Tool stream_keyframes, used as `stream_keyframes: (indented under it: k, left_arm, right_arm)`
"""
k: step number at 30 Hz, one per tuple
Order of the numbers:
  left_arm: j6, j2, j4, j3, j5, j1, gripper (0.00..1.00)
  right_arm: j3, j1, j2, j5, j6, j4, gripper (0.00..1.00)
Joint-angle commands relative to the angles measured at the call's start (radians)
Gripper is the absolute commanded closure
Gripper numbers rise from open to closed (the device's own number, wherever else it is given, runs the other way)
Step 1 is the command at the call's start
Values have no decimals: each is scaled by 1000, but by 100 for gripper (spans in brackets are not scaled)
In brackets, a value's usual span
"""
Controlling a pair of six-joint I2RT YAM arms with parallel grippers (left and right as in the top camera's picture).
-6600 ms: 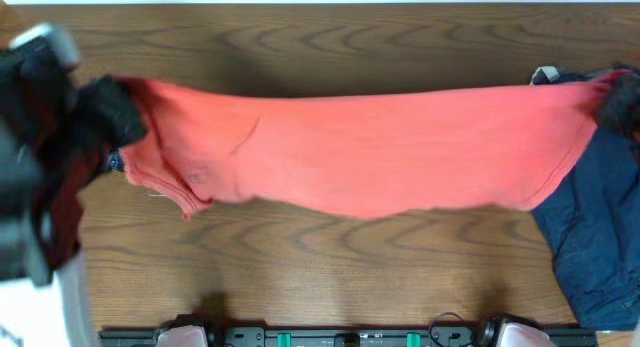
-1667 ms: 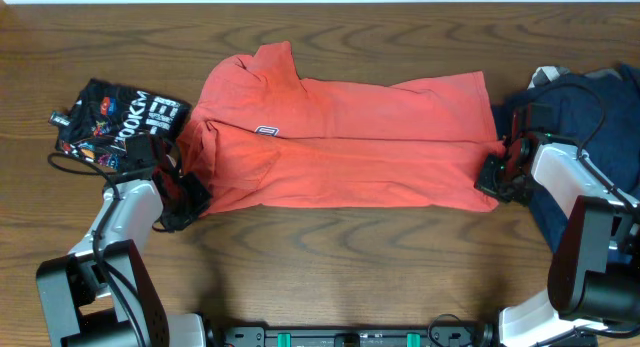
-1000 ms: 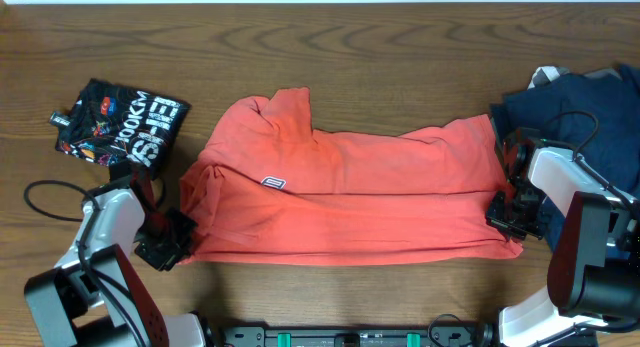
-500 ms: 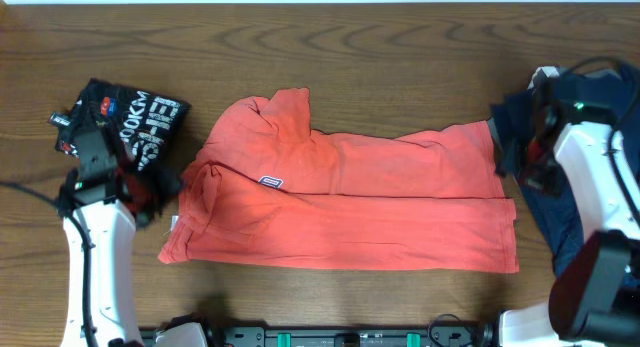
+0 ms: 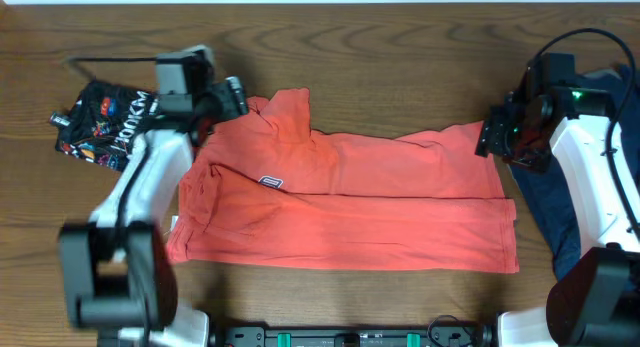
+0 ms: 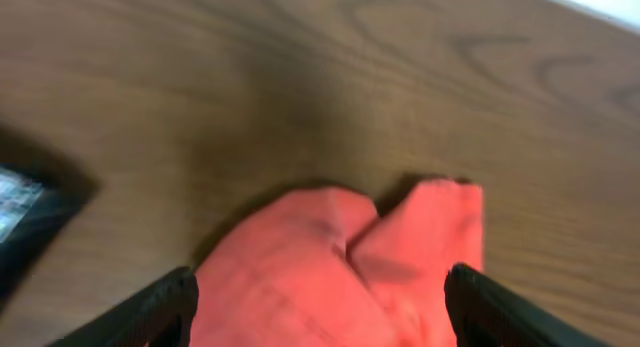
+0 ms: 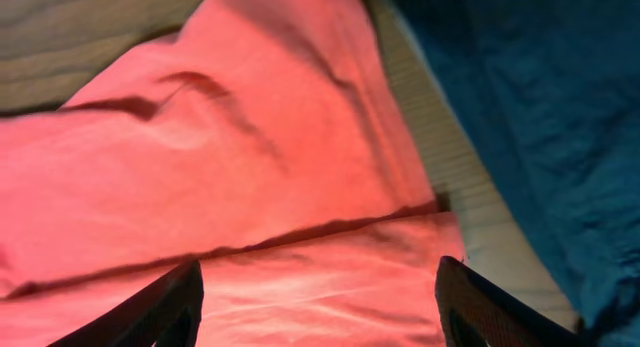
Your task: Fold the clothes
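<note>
My left gripper is to pinch the coral-red T-shirt's far edge by the sleeve point(image 5: 262, 106) point(image 6: 345, 219) next, so that it can fold the T-shirt's far side over its near side.
The coral-red T-shirt point(image 5: 340, 202) lies flat across the middle of the table, folded lengthwise, its small navy print point(image 5: 269, 183) facing up. My left gripper point(image 5: 233, 95) hovers open over the shirt's far left sleeve point(image 6: 330, 257), with nothing between its fingers point(image 6: 160, 309). My right gripper point(image 5: 491, 139) stands open above the shirt's far right corner point(image 7: 250, 137) and holds nothing. A black shirt with white lettering point(image 5: 100, 122) lies crumpled at the left. At the right edge lies a dark navy shirt point(image 5: 590, 222), which also fills the upper right of the right wrist view point(image 7: 530, 87).
Bare wooden tabletop point(image 5: 380, 47) runs along the far side beyond the shirts. The left arm point(image 5: 150, 187) reaches over the red shirt's left edge. The right arm point(image 5: 590, 167) lies over the navy shirt. The arm bases stand at the near edge.
Both grippers have opened and let go of the red shirt's near corners. They have lifted and moved to its far corners. The shirt now lies still, folded.
</note>
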Motion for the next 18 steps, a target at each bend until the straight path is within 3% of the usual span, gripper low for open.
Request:
stream_keyframes:
  k: [1,8,11,12,13,18]
  left_arm:
    - [65,115,42,64,5,-23,20]
    - [97,281,47,140,5,-39,22]
    - [97,298,14,140,5,-40,48]
    - [97,298,0,140,5,-40,76]
    - [97,298,-12,140,5,-40,94]
    - [93,237,-63,140,5,-31,94]
  right_arm:
    - [5,29,-1,-10,-11,-1,27]
    - [5,32,-1,-8,10,3,27]
    - [5,32,0,-9,10,11,28]
    - [5,32,1,-8,11,17,29]
    - [5,32,1,-8,10,24,29]
    - [5,32,16,-1,9,66,32]
